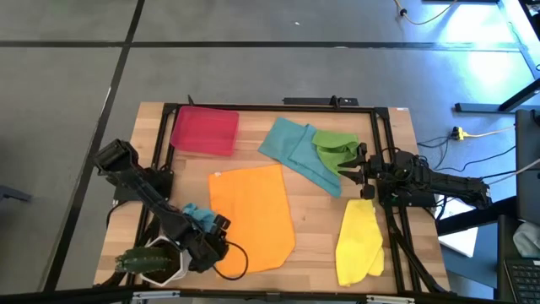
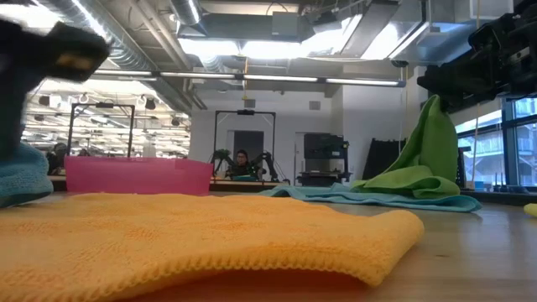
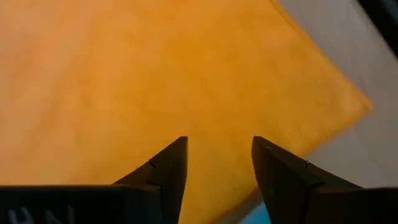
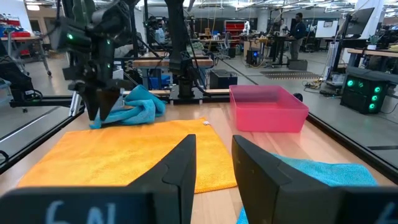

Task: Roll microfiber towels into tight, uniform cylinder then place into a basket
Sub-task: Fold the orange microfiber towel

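My left gripper's fingers are still above the flat orange towel, so it is too early to close. Lowering comes first, then closing on the orange towel [image 1: 251, 215].
The large orange towel [image 1: 251, 215] lies flat at the table's middle. My left gripper [image 1: 221, 228] hangs open over its left edge, fingers pointing down [image 4: 99, 106], with orange cloth showing between them [image 3: 217, 155]. A bunched teal towel [image 1: 196, 213] lies beside it. A second teal towel [image 1: 291, 150] lies at the far middle, and the green towel [image 1: 333, 148] rests on it, bunched into a tall peak [image 2: 430, 126]. My right gripper [image 1: 353, 169] is open and empty just right of the green towel. The yellow towel [image 1: 359, 241] lies near right. The red basket [image 1: 204, 131] stands far left.
A white hexagonal pot with a plant [image 1: 156, 262] stands at the near left corner under my left arm. A black cable loop [image 1: 232, 257] on my left arm hangs above the orange towel's near left corner. A black frame [image 1: 270, 105] runs along the table's edges.
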Motion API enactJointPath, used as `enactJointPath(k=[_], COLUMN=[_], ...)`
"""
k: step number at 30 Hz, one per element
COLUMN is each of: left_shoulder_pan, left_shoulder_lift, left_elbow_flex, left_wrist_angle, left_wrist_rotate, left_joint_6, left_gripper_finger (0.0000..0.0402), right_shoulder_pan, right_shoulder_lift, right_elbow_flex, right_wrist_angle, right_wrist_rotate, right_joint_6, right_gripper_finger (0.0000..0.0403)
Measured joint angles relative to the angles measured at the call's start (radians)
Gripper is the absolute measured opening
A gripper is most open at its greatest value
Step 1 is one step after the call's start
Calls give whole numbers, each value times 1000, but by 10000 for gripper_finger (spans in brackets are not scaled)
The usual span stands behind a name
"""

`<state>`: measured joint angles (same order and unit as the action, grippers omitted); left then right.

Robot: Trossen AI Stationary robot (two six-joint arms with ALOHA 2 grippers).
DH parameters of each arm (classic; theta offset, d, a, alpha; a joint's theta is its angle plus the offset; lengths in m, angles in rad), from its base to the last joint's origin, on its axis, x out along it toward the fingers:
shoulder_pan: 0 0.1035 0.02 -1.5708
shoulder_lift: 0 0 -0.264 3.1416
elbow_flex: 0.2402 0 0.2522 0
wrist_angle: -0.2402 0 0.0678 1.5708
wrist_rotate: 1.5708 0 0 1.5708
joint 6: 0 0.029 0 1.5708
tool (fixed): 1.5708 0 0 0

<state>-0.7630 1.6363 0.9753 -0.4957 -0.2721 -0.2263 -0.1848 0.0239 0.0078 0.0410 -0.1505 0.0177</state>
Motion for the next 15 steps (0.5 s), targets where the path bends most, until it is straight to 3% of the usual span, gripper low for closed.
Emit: enactJointPath(k=[7, 15], left_shoulder_pan=[18, 10], left_shoulder_lift=[12, 160], left_elbow_flex=[120, 192], left_wrist_angle=[-65, -125], left_wrist_rotate=[69, 111], left_joint_6=[60, 81], left_gripper_finger=[168, 168], right_shoulder_pan=[0, 0], right_shoulder_lift=[0, 0], right_elbow_flex=[0, 0], right_wrist_angle=[0, 0], right_wrist_rotate=[0, 0], right_joint_6=[0, 0], right_gripper_finger=[105, 105])
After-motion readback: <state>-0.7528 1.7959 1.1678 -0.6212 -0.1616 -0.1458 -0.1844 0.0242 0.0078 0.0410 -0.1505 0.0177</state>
